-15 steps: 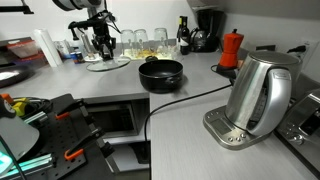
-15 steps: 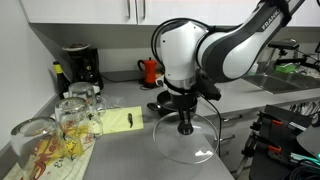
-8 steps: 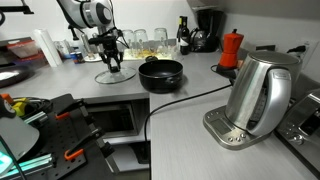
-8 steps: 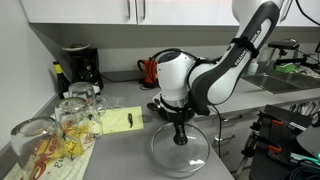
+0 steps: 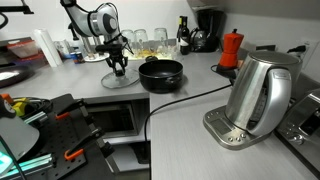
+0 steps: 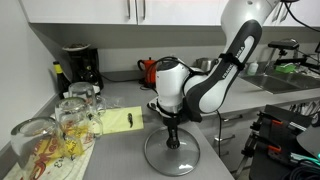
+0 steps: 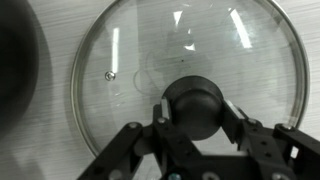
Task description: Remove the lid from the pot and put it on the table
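Note:
My gripper opens now, since the glass lid (image 6: pixel 172 157) lies flat and low beside the pot, so the lid would rest on the light-grey table.
The glass lid (image 6: pixel 172 157) with its black knob (image 7: pixel 197 104) lies flat and low on the light-grey table (image 6: pixel 118 152), just beside the open black pot (image 5: pixel 161 73). My gripper (image 7: pixel 197 110) points straight down over the lid, its two fingers closed on either side of the knob. It also shows in both exterior views (image 5: pixel 118 66) (image 6: pixel 172 137). In the wrist view the pot is a dark curve at the left edge (image 7: pixel 14 60). I cannot tell whether the lid's rim fully rests on the table.
A steel kettle (image 5: pixel 256 92) stands on its base at the front, with a black cable (image 5: pixel 190 98) running across the counter. A red moka pot (image 5: pixel 231 48) and a coffee maker (image 6: pixel 80 65) stand at the back. A tray of glasses (image 6: pixel 60 122) and a yellow note (image 6: pixel 128 120) lie nearby.
My gripper has carried the lid downward, from held above the counter to lying low on it, and shifted a little nearer the pot. The pot has not moved.

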`<state>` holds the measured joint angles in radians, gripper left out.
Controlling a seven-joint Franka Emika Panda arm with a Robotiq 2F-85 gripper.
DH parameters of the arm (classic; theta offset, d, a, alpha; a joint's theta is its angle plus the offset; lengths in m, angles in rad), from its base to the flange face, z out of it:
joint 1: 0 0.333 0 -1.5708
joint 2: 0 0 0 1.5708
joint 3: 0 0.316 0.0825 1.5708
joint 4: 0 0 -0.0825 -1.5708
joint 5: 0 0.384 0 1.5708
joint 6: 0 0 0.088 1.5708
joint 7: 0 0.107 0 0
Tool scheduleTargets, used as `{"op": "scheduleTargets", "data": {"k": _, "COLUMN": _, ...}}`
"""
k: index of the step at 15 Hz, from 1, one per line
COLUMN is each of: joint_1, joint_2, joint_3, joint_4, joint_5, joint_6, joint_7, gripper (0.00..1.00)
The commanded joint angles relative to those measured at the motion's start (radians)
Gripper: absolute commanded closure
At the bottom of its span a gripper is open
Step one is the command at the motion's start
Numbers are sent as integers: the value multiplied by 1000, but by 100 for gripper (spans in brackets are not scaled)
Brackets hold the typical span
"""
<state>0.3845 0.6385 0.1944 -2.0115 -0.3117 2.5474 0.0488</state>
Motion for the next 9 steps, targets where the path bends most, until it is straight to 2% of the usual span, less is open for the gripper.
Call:
{"op": "scheduleTargets", "data": {"k": 1, "joint_1": 11, "joint_2": 13, "joint_3": -19, "joint_4": 26, "joint_5": -2, "joint_6": 17, "joint_7": -25, "gripper": 74}}
{"op": "scheduleTargets", "data": {"k": 4, "joint_1": 8, "joint_2": 16, "joint_3": -18, "joint_4": 34, "joint_5": 1, "joint_6": 12, "joint_7": -34, "gripper": 74}}
{"op": "scheduleTargets", "data": {"k": 5, "joint_1": 8, "joint_2": 16, "joint_3": -18, "joint_4": 35, "joint_5": 2, "joint_6": 11, "joint_7": -35, "gripper": 64}}
{"op": "scheduleTargets", "data": {"k": 6, "joint_1": 9, "joint_2": 15, "joint_3": -18, "joint_4": 35, "joint_5": 2, "joint_6": 10, "joint_7": -35, "gripper": 24}}
{"op": "scheduleTargets", "data": {"k": 7, "joint_1": 11, "joint_2": 12, "joint_3": -20, "joint_4": 33, "joint_5": -1, "joint_6": 13, "joint_7": -33, "gripper": 23}}
{"op": "scheduleTargets", "data": {"k": 9, "joint_1": 11, "joint_2": 2, "joint_3": -16, "joint_4": 28, "joint_5": 0, "joint_6": 14, "joint_7": -34, "gripper": 11}}
